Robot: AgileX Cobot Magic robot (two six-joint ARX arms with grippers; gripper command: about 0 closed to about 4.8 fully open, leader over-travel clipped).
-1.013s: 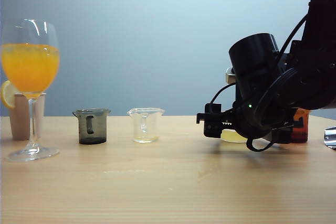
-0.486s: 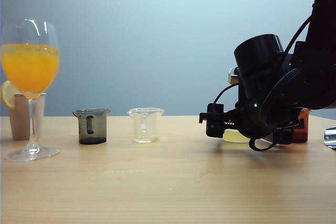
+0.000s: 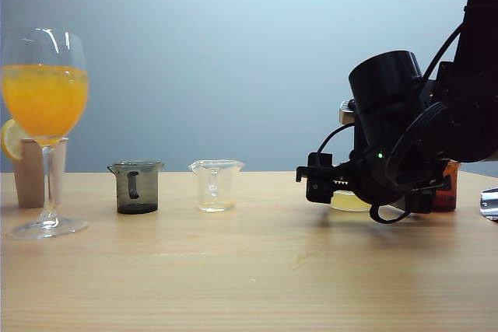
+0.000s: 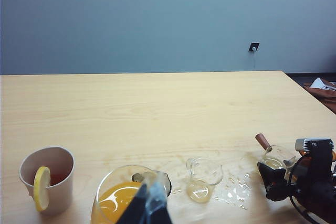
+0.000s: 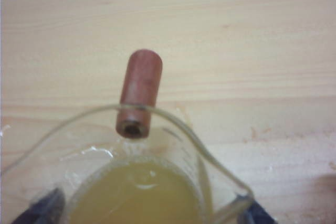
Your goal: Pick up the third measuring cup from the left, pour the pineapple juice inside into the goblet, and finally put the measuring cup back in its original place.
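I will next use my right gripper to pick up the brown-handled measuring cup by its clear side [image 3: 349,199]. Then it can pour the pineapple juice into the goblet [image 3: 45,99].
The third measuring cup [image 5: 94,140] is clear, with a brown stub handle [image 5: 139,93]. It stands on the table and holds pale yellow pineapple juice [image 5: 136,192]. My right gripper [image 5: 147,211] is open, one finger on each side of the cup's wall. In the exterior view that gripper [image 3: 327,188] covers most of the cup [image 3: 348,202]. The goblet [image 3: 45,99] stands at the far left, half full of orange drink. My left gripper [image 4: 149,198] hangs shut and empty above the goblet [image 4: 113,198]; it is outside the exterior view.
A smoky grey cup [image 3: 137,186] and a clear handled cup [image 3: 215,184] stand between goblet and right gripper. A paper cup with a lemon slice [image 3: 29,169] sits behind the goblet. An orange-red cup [image 3: 447,184] and a silver object [image 3: 489,202] lie at the right.
My right gripper has edged slightly to the right around the cup. The cups, the goblet and the left arm have stayed still.
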